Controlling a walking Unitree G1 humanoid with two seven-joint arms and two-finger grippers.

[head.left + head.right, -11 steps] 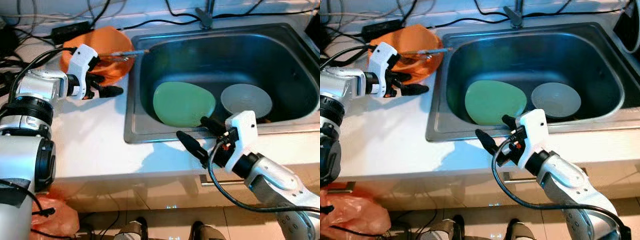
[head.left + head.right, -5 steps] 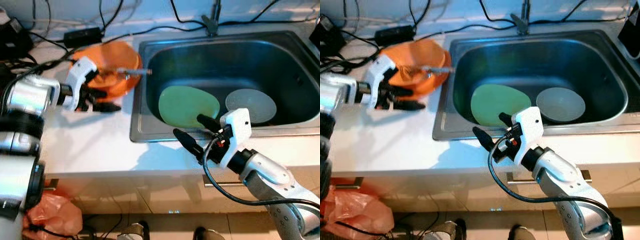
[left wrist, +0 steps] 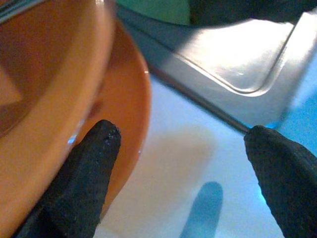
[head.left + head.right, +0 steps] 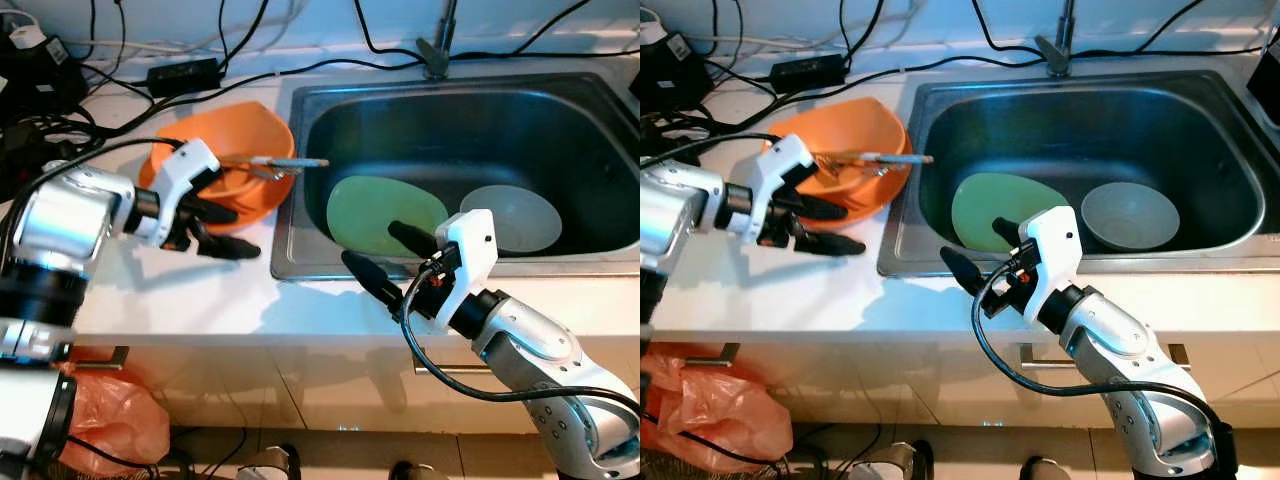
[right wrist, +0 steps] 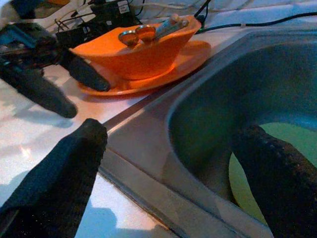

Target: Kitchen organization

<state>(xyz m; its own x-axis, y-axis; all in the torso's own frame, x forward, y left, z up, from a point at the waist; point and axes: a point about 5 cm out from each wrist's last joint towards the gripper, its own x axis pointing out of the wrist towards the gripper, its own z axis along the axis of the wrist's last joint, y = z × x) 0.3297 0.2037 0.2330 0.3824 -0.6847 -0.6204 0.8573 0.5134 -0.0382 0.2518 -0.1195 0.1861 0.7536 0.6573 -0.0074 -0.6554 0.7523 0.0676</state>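
The orange bowl's side closes around the spoon's other end, so my left gripper will next grab its thin handle [image 4: 286,172] jutting past the orange bowl's rim.
An orange bowl [image 4: 228,160] stands on an orange plate [image 5: 148,79] on the white counter, left of the sink [image 4: 292,268]. Metal utensils [image 4: 285,163] lie in the bowl, their handles pointing over the sink. My left gripper [image 4: 230,231] is open at the bowl's near side, one finger [image 3: 84,183] close to the plate's rim and holding nothing. A green plate [image 4: 385,213] and a grey bowl [image 4: 512,217] lie in the sink. My right gripper [image 4: 387,257] is open over the sink's front rim, just before the green plate.
Black cables and a power adapter [image 4: 185,72] run along the back of the counter. The faucet [image 4: 437,42] stands behind the sink. An orange plastic bag [image 4: 100,425] lies on the floor at the left. White counter [image 4: 200,295] spreads before the sink.
The camera has shifted, so the whole scene sits lower and further right in view. Both grippers stay open; the left one has moved beside the orange bowl, the right one only a little by the sink rim.
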